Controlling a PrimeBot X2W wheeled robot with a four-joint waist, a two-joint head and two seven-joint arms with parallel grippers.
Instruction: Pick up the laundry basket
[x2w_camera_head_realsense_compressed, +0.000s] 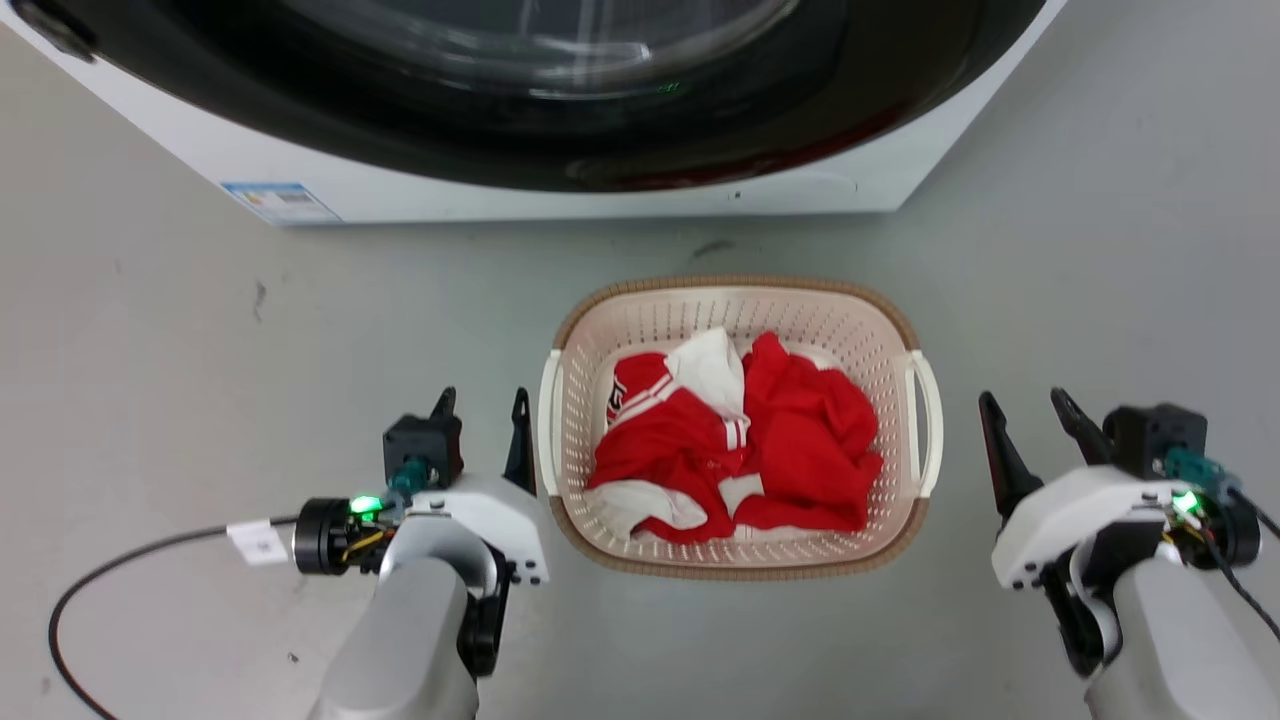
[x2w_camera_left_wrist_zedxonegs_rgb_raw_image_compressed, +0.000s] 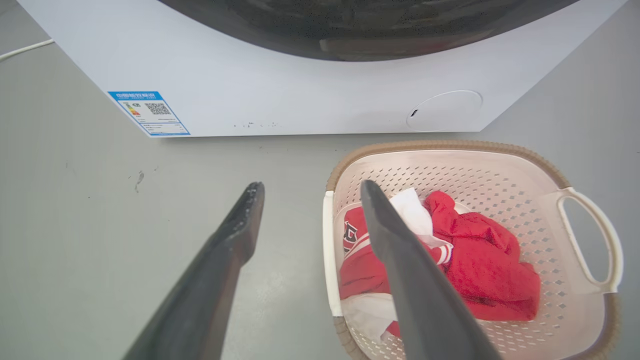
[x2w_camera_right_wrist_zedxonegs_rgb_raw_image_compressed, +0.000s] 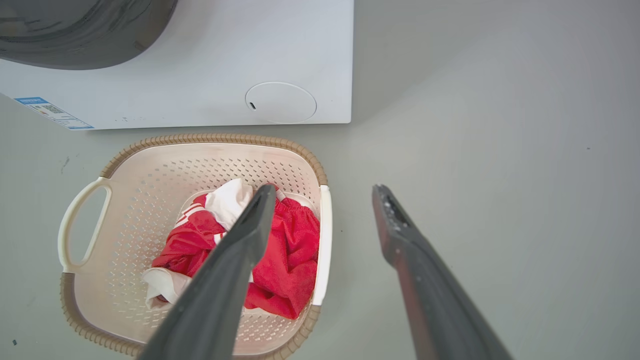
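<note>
My left gripper grabs the white handle (x2w_camera_head_realsense_compressed: 549, 422) beside the striped sleeve next to keep the basket level, since loose clothes (x2w_camera_head_realsense_compressed: 738, 444) lie in it.
The laundry basket (x2w_camera_head_realsense_compressed: 860, 330) (x2w_camera_left_wrist_zedxonegs_rgb_raw_image_compressed: 500, 165) (x2w_camera_right_wrist_zedxonegs_rgb_raw_image_compressed: 150, 170) is cream-white and perforated, with a brown woven-look rim and a white handle on each side. It stands on the grey floor and holds red and white clothes (x2w_camera_head_realsense_compressed: 740, 440). My left gripper (x2w_camera_head_realsense_compressed: 482, 410) (x2w_camera_left_wrist_zedxonegs_rgb_raw_image_compressed: 310, 187) is open just outside the basket's left handle (x2w_camera_head_realsense_compressed: 549, 420), with nothing held. On the other side my right gripper (x2w_camera_head_realsense_compressed: 1027, 412) (x2w_camera_right_wrist_zedxonegs_rgb_raw_image_compressed: 324, 190) is open too, a short way off the right handle (x2w_camera_head_realsense_compressed: 926, 420).
A white washing machine (x2w_camera_head_realsense_compressed: 600, 200) with a dark round door stands just beyond the basket. A black cable (x2w_camera_head_realsense_compressed: 110, 570) loops out from my left gripper's wrist at the lower left. Grey floor (x2w_camera_head_realsense_compressed: 1100, 250) lies all around.
</note>
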